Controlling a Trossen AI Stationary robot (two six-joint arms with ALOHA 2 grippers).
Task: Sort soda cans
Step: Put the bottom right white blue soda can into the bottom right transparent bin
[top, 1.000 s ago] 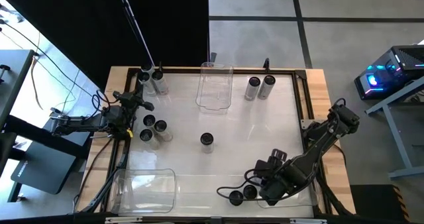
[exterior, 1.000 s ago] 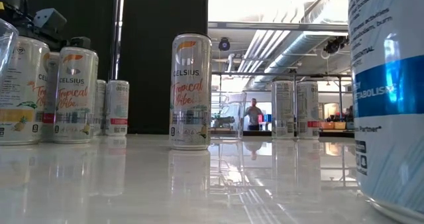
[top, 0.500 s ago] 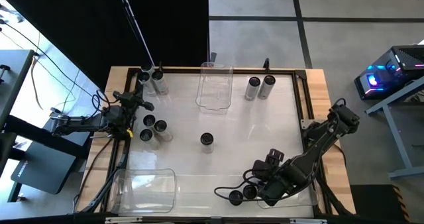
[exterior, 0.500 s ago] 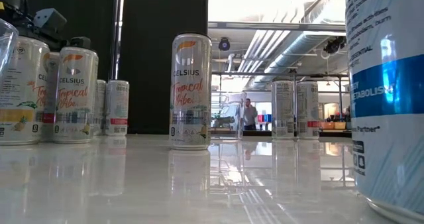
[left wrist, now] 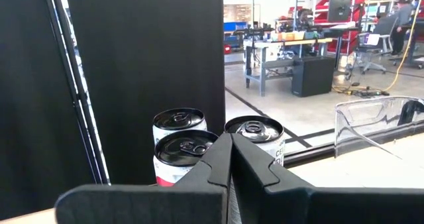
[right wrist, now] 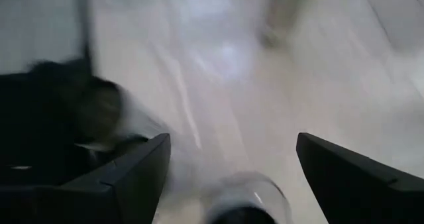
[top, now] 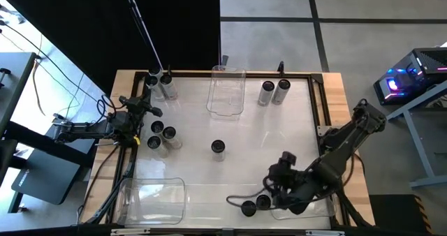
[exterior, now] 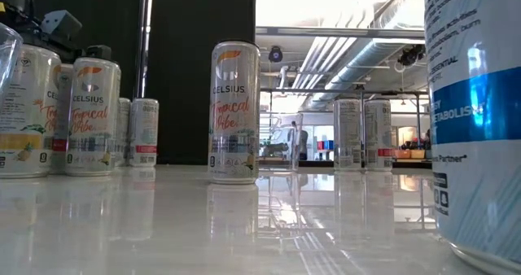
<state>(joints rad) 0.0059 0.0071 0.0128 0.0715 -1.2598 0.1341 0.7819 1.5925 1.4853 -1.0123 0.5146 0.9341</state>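
Note:
The soda can still has to be sorted into the clear bin. My right gripper should pick it up by its dark-topped end [top: 263, 201] next.
Soda cans stand upright on the white table: three at the far left [top: 159, 81], two at the far right [top: 274, 88], three at the left [top: 159, 134], one in the centre [top: 218, 146], and two with dark tops near the front edge [top: 255, 204]. My right gripper [top: 271, 187] hangs open just above and to the far side of that front pair; the right wrist view shows its fingers spread wide [right wrist: 232, 164] over a blurred can top [right wrist: 248, 201]. My left gripper [left wrist: 230, 164] waits shut at the table's left edge, pointing level at the far-left cans [left wrist: 189, 144].
A clear plastic bin [top: 225, 89] stands at the far middle, another [top: 150, 197] at the near left corner, and a third [top: 307, 204] lies under my right arm at the near right. The low view shows a blue-labelled can [exterior: 476, 112] very close.
My right gripper has risen from a can in the near-right bin and drawn a little toward the far edge, tipping less steeply downward. Both front cans stay standing where they were.

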